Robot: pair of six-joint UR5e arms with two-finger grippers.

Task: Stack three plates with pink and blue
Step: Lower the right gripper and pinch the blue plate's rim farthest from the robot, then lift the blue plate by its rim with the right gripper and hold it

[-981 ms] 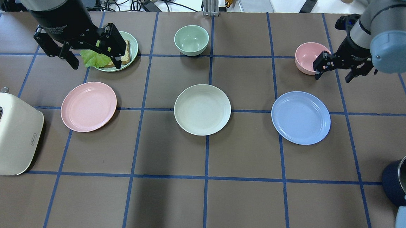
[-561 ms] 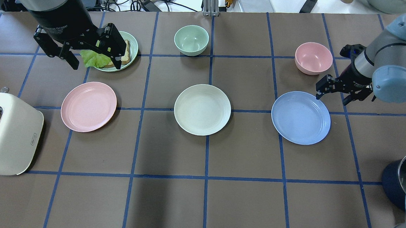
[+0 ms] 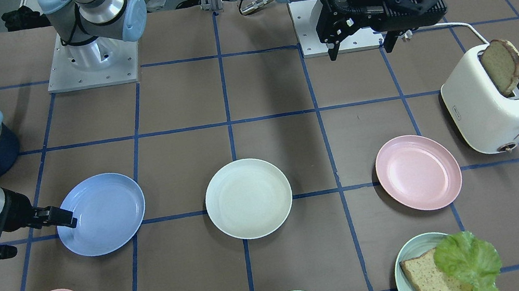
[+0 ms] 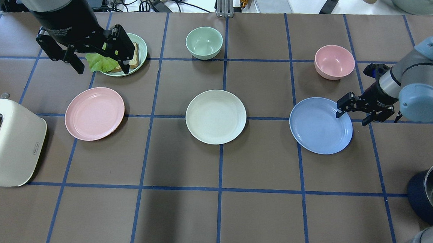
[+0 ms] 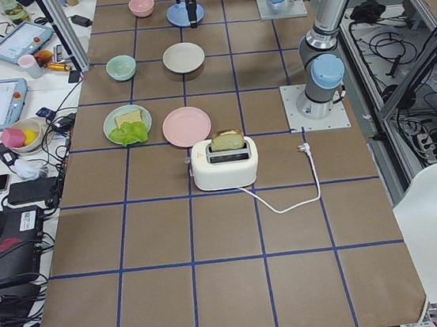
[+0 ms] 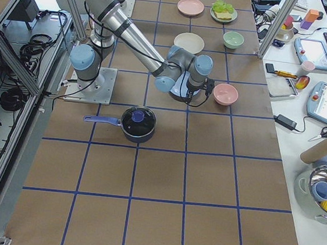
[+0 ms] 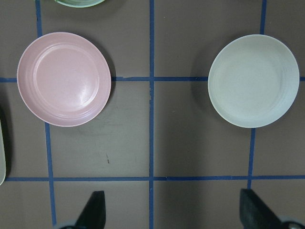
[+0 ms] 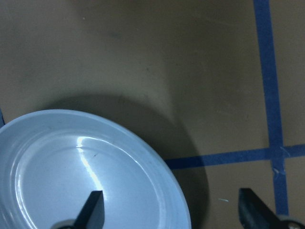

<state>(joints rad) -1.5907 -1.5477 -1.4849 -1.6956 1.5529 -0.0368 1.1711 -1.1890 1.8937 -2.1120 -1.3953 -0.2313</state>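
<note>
The blue plate (image 3: 102,213) is far wider than the gripper's open fingers, so my right gripper will next pinch the blue plate by its raised rim (image 3: 65,219).
Three plates lie in a row on the brown table. The pink plate (image 4: 94,113) is on the left, the cream-white plate (image 4: 215,116) in the middle, the light blue plate (image 4: 320,125) on the right. My right gripper (image 4: 353,118) is open and low at the blue plate's far right rim. In the right wrist view one finger (image 8: 93,210) is over the plate (image 8: 86,181) and the other is outside it. My left gripper (image 4: 102,69) is open and empty, high above the table's near side, left of the middle. Its wrist view shows the pink plate (image 7: 64,78) and the cream plate (image 7: 251,81).
A pale green plate (image 4: 143,45) with bread and lettuce sits at the far left, behind the pink plate. A mint bowl (image 4: 204,42) and a pink bowl (image 4: 334,62) stand in the far row. A white toaster (image 4: 6,142) holding bread is at the left edge, a dark pot (image 4: 421,190) at the right edge.
My right gripper has moved from beside the pink bowl toward the near side and down to the blue plate's rim. The left arm and the plates have not moved.
</note>
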